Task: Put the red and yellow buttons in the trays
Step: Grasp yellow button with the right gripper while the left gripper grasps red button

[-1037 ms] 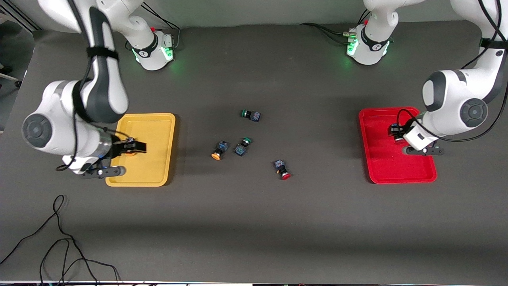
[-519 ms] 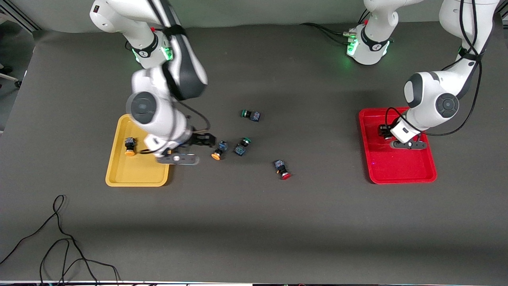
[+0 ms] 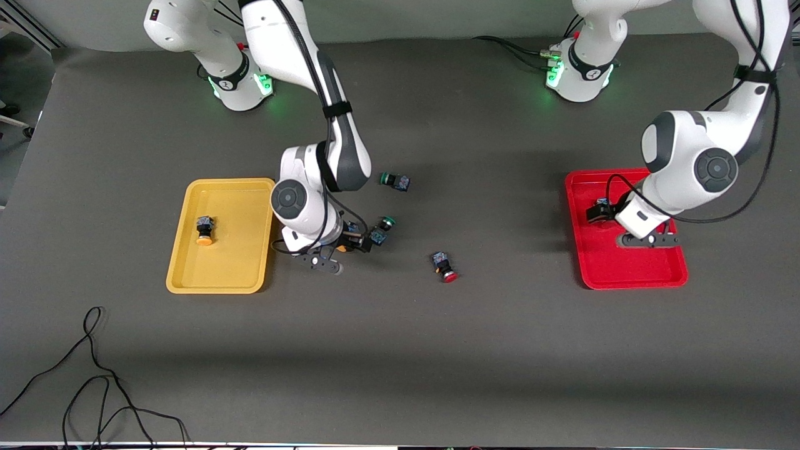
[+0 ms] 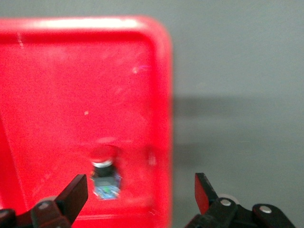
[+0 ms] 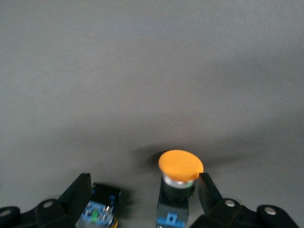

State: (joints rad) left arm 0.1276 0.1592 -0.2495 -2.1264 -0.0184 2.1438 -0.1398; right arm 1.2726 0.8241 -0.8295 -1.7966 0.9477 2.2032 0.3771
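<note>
My right gripper next needs to grab the yellow button by the black body beneath its cap (image 5: pixel 175 199), so the button can go in the yellow tray.
My right gripper (image 5: pixel 144 192) is open, low over the cluster in the middle of the table (image 3: pixel 351 242). A yellow button (image 5: pixel 180 175) stands cap outward between its fingers, close to one finger (image 5: pixel 207 190). A second yellow button (image 3: pixel 204 230) lies in the yellow tray (image 3: pixel 187 275). My left gripper (image 4: pixel 140 194) is open over the red tray (image 4: pixel 57 85), above the corner toward the middle of the table (image 3: pixel 597 214). A red button (image 4: pixel 104 167) lies loose in that tray, near one finger (image 4: pixel 73 194). Another red button (image 3: pixel 445 265) lies on the table.
The body of another switch (image 5: pixel 102 209) also sits between my right gripper's fingers, its cap unseen. Two green-capped switches (image 3: pixel 395 180) (image 3: pixel 382 229) lie by the cluster. A black cable (image 3: pixel 94 381) snakes near the front edge at the right arm's end.
My right arm left the yellow tray, one yellow button staying in it, and swung to the middle cluster. My left gripper opened, letting the red button go in the red tray.
</note>
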